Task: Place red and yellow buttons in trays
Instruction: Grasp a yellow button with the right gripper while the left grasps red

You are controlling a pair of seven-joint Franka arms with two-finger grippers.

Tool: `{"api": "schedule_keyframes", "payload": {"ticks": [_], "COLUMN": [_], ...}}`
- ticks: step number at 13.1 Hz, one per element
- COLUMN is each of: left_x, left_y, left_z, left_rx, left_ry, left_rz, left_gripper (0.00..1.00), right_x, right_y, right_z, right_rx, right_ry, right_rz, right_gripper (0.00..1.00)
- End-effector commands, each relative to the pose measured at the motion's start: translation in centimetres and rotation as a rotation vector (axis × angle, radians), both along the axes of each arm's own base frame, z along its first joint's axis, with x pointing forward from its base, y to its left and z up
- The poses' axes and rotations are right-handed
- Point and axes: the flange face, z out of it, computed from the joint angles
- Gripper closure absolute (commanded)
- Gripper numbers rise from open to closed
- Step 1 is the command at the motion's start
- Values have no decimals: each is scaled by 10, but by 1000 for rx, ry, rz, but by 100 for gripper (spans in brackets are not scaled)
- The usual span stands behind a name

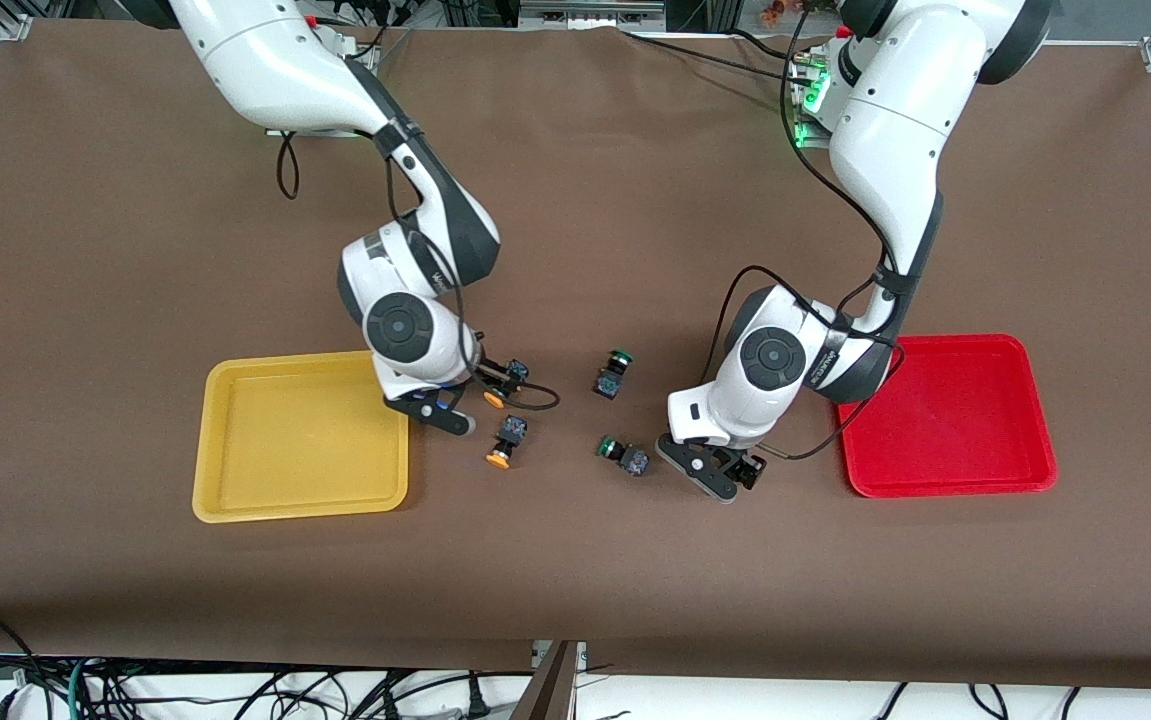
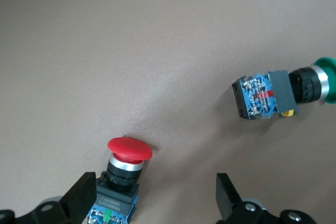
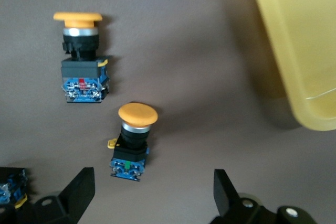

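Note:
My left gripper's fingers are above and off to one side of the red-capped button's dark body (image 2: 116,193), so they would miss it if they closed now. My left gripper needs to move about 4 cm across toward the button and lower about 3 cm first, then close on it.
Two yellow-capped buttons lie beside the yellow tray (image 1: 300,435): one (image 1: 501,384) (image 3: 81,61) next to my right gripper, the other (image 1: 506,441) (image 3: 132,142) nearer the front camera. My right gripper (image 1: 440,412) (image 3: 152,187) is open and empty, low by the tray's corner, with the second button just off its fingertips. My left gripper (image 1: 720,472) (image 2: 155,195) is open and low, between the buttons and the red tray (image 1: 945,487). A red-capped button (image 2: 125,174) lies on its side below the left fingers and off to one side, closer to one finger (image 2: 84,195). The front view hides it. The other red button is out of view.
Two green-capped buttons lie mid-table: one (image 1: 613,372) farther from the front camera, one (image 1: 623,453) (image 2: 278,90) close beside the left gripper. Both trays are empty. Brown table (image 1: 575,580) all round. Cables hang from both wrists.

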Motion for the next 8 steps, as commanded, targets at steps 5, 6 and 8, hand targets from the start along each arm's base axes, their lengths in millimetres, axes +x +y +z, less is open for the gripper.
{"api": "schedule_keyframes", "payload": {"ticks": [5, 6, 8], "left_x": [10, 7, 0], "left_y": [21, 26, 28], "left_z": [-29, -40, -47], "left_rx": [54, 59, 67], "left_ry": [-9, 11, 31], "left_rz": [-145, -144, -147], "left_gripper": [0, 0, 14], "right_x": [-11, -12, -12], "right_y": [29, 32, 32], "right_z": [-53, -58, -62], "right_rx": [12, 14, 15], "right_ry": [-34, -39, -40], "right_rz": [-99, -103, -104], "right_gripper": [0, 0, 11]}}
